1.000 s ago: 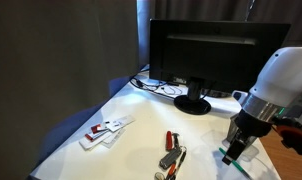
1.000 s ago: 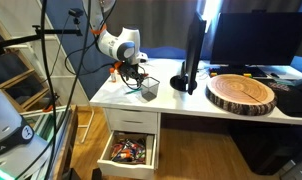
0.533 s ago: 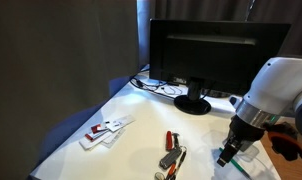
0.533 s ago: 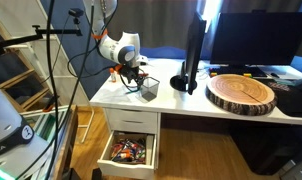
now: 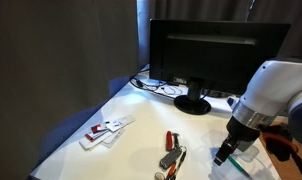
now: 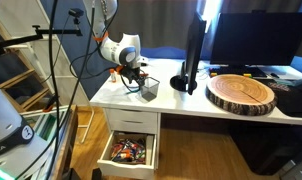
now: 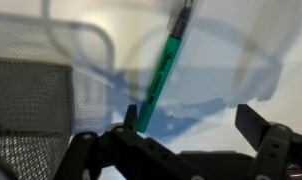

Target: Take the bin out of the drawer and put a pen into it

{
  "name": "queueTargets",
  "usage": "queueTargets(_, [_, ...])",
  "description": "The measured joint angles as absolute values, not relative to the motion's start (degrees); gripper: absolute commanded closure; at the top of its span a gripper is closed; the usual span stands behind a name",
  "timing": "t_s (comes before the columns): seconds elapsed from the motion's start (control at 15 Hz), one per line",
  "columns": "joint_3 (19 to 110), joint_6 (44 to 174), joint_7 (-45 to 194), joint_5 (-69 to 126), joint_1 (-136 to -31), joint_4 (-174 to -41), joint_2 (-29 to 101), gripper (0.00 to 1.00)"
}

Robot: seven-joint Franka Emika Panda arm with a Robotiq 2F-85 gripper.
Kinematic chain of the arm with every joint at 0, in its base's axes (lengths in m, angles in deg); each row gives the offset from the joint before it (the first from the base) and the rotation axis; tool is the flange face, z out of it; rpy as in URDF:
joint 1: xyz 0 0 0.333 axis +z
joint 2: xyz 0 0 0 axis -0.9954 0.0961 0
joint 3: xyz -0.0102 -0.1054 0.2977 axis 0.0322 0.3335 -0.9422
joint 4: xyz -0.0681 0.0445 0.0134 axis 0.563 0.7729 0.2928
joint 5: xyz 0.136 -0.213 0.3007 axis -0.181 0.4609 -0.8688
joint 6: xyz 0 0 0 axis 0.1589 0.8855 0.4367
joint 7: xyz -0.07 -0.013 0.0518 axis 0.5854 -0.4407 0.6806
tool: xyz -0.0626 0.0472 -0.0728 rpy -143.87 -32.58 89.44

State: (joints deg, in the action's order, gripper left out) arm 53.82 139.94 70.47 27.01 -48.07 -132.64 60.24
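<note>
The green pen's near end [image 7: 145, 119] is between my fingertips. My gripper should close on the pen's near end now, as it would hold it.
The green pen [image 7: 161, 68] lies flat on the white desk [image 7: 216, 75] in the wrist view. Its near end reaches the inner side of one finger of my gripper [image 7: 191, 118]. The gripper is open, with the fingers wide apart and nothing clamped. The dark wire-mesh bin [image 7: 26, 95] stands on the desk just beside the gripper. In an exterior view the bin [image 6: 148, 89] stands near the desk's front edge, with the gripper [image 6: 134, 73] low beside it. In an exterior view the gripper [image 5: 227, 153] points down at the desk.
A monitor [image 5: 206, 55] stands at the back with cables [image 5: 161, 88] beside it. Red and silver items [image 5: 171, 152] and white cards [image 5: 104, 131] lie on the desk. A round wooden slab [image 6: 241, 93] lies further along. The drawer [image 6: 129, 152] below hangs open, full of small items.
The gripper has moved down a little towards the desk and the pen. The bin and pen have not moved.
</note>
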Motion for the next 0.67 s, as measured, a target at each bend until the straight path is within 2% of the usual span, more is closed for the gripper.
queueTargets(0.07, [54.1,139.9,70.2,27.0,-47.8,-132.5,60.3,0.16])
queueTargets(0.13, [54.3,139.9,70.0,27.0,-47.6,-132.4,60.3,0.26])
queueTargets(0.67, [54.4,139.9,69.8,27.0,-47.6,-132.1,61.0,0.82])
